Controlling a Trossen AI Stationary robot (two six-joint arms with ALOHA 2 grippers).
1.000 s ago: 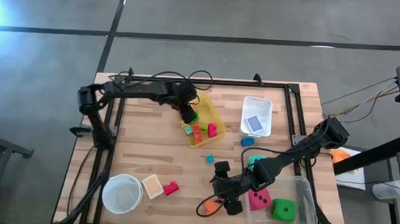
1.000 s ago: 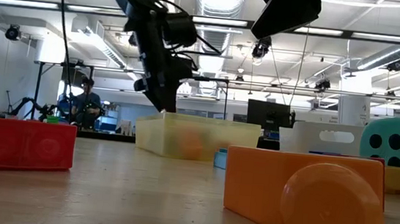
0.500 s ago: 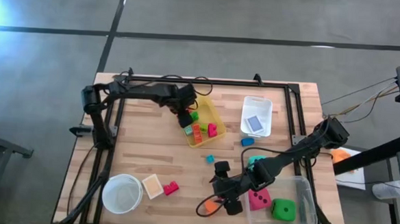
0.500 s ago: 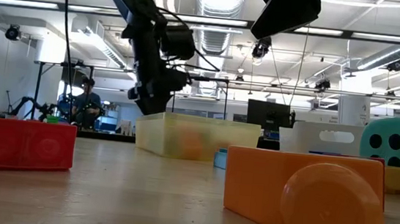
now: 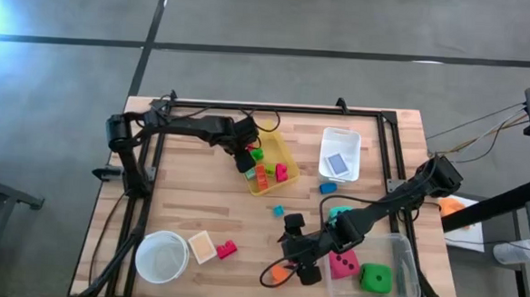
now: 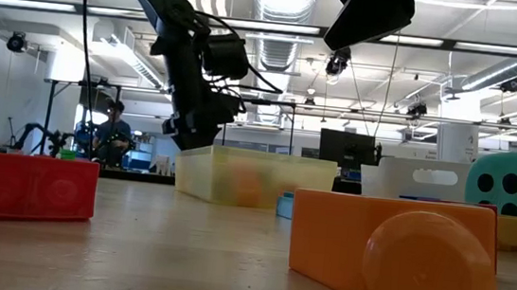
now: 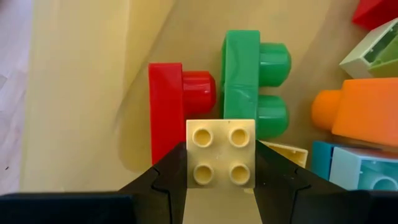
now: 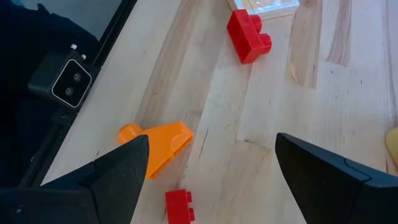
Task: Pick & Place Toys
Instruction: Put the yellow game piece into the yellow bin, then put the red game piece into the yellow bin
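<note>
The cream block is low between the red and green blocks in the yellow bin and would stay inside, so my left gripper should open its fingers.
My left gripper [image 7: 220, 163] points down into the yellow bin [image 5: 283, 149] at the table's far middle, shut on a cream four-stud block [image 7: 221, 151]. Under it in the bin lie a red block [image 7: 177, 99], a green block [image 7: 252, 81], an orange block [image 7: 360, 112] and others. My right gripper [image 5: 297, 258] hangs open near the front edge, above an orange block [image 8: 157, 147] and a small red block [image 8: 179, 205], touching nothing. A pink die [image 5: 343, 260] and a green die [image 5: 376, 280] sit in the clear bin [image 5: 405, 256]. My left gripper pinches the cream block by two opposite side faces [image 7: 189, 163] between its two fingers. The fingers come from above, pointing steeply down. The block's studded face is toward the wrist camera, and it hangs clear above the blocks in the bin.
A white bin [image 5: 340, 154] with a blue piece stands at the far right. A white bowl [image 5: 161, 256], a cream square piece [image 5: 203, 246] and a red block [image 5: 227, 248] lie at the near left. A teal die [image 5: 339, 211] and small blue blocks [image 5: 327, 187] lie mid-table.
My left gripper has sunk toward the yellow bin and drifted slightly toward the table's left edge, still shut on the cream block. My right gripper has kept still.
</note>
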